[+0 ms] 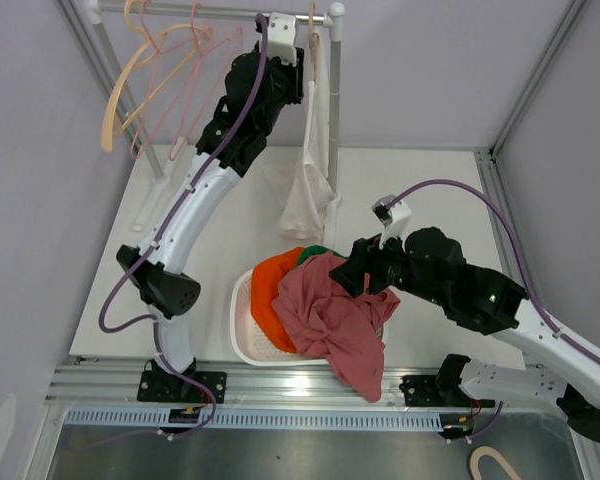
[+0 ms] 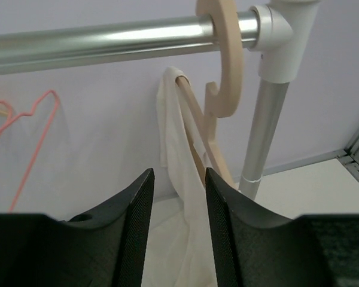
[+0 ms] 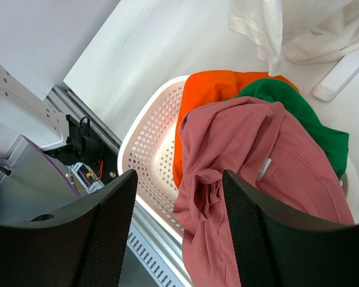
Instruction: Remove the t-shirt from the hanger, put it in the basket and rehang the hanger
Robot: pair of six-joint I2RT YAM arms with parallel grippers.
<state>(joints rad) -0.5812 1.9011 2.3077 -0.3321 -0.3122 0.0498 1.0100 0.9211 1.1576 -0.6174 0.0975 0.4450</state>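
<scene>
The robot's left gripper should next hold the wooden hanger by its neck below the metal bar, so the hanger's arms stay free and the t-shirt can be removed.
A cream t-shirt hangs from a wooden hanger hooked on the metal rail by the right post. Its lower part droops onto the table. My left gripper is up at the rail, open, with the hanging t-shirt seen in the gap between its fingers, just beyond them. My right gripper is open and empty, hovering above a pink shirt in the basket; in the top view it is at the basket's right side.
A white perforated basket near the front edge holds the pink shirt, an orange garment and a green one. Empty pink and tan hangers hang left on the rail. The rack's post stands right of the hanger.
</scene>
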